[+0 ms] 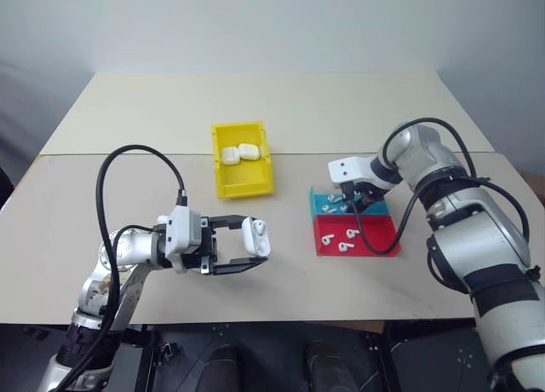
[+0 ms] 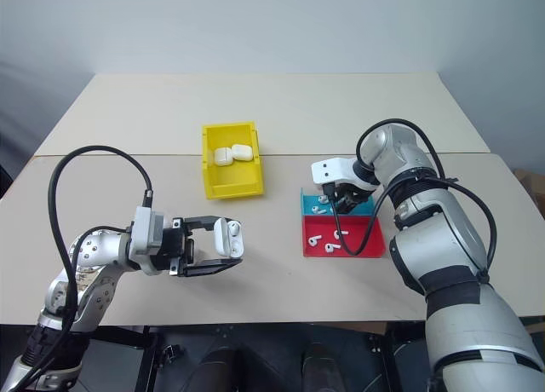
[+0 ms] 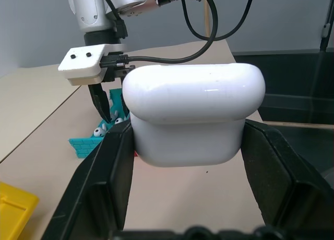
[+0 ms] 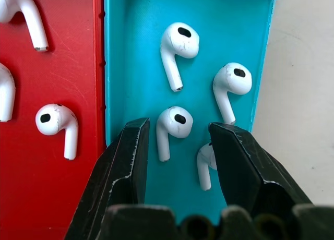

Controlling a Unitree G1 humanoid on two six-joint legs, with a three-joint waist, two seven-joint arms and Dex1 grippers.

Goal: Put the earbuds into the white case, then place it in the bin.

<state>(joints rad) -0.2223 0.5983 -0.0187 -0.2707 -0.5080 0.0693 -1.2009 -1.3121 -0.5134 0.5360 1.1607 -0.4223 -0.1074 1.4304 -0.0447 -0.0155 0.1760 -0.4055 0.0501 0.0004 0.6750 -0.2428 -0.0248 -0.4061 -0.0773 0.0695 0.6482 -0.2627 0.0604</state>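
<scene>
My right gripper should close on the white earbud now. My fingers are on either side of it down in the blue tray point(image 4: 133, 68), so they would hold it.
My left gripper point(image 1: 252, 243) is shut on a white case point(image 3: 193, 115), held just above the table's near side with the fingers level. My right gripper point(image 1: 352, 204) points down into the blue tray point(image 4: 130, 52) and is open. One earbud point(image 4: 173, 124) lies between its two black fingers point(image 4: 128, 156), touching neither. Several more earbuds lie in the blue tray, such as one point(image 4: 179, 44) farther in. Others lie in the red tray point(image 1: 375, 243). The yellow bin point(image 1: 247, 184) stands at mid-table with two white cases point(image 1: 239, 153) inside.
The red and blue trays sit side by side on the table's right half, the blue one farther from me. A seam runs across the table under the bin. Black cables loop off both wrists.
</scene>
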